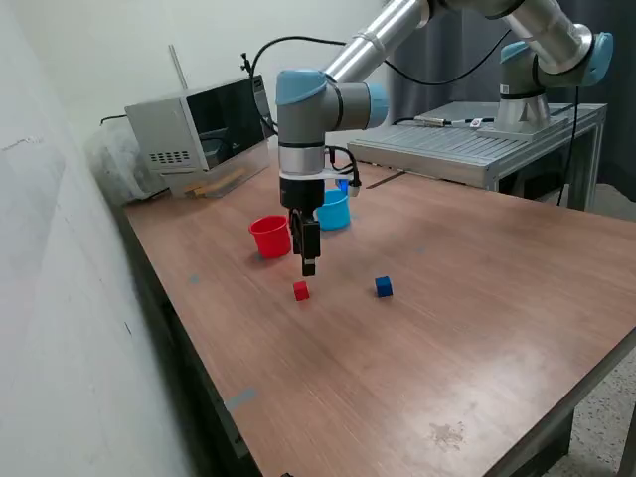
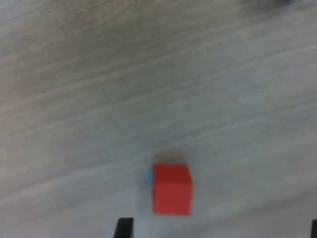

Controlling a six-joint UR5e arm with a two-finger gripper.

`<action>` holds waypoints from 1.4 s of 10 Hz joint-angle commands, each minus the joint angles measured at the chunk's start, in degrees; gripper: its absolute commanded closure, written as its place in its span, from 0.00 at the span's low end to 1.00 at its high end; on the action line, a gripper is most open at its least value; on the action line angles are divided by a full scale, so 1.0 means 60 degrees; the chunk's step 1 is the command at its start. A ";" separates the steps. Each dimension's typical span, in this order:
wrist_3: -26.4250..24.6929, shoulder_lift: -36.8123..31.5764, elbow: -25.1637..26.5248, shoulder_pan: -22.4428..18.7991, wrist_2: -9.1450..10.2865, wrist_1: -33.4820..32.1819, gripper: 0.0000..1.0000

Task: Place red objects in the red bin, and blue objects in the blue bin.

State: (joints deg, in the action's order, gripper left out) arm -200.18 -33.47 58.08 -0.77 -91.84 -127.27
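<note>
I should grab the opposite sides of the red cube next, to sort it into the red bin [image 1: 269, 237].
One small red cube [image 1: 301, 290] lies on the wooden table; in the wrist view it [image 2: 172, 189] sits on a small piece of blue tape between the two fingertips. One dark blue cube [image 1: 384, 287] lies to its right in the exterior view. I see no other cubes. The red cup [image 1: 269, 237] and the light blue cup [image 1: 334, 211] stand upright behind them, the blue one partly hidden by the arm. My gripper [image 1: 308, 266] hangs just above the red cube, not touching it. It is open and empty, with its fingertips wide apart in the wrist view [image 2: 218, 232].
A grey box-shaped appliance [image 1: 194, 134] stands at the back on the exterior view's left. A metal stand [image 1: 467, 144] with my arm's base [image 1: 527, 94] is at the back right. A wall [image 1: 60, 298] runs along the left table edge.
</note>
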 commanded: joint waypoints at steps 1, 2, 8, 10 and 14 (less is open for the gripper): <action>-0.0006 0.0377 -0.0012 0.0187 0.0000 -0.0072 0.00; -0.0006 0.0451 -0.0041 0.0246 0.0000 -0.0087 0.00; 0.0009 0.0627 -0.0173 0.0261 -0.0015 -0.0146 1.00; 0.0096 0.0642 -0.0304 0.0261 0.0000 -0.0160 1.00; 0.0710 0.0089 -0.0204 0.0232 -0.0015 -0.0117 1.00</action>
State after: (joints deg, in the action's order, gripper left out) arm -197.08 -30.89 56.21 0.67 -91.93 -128.08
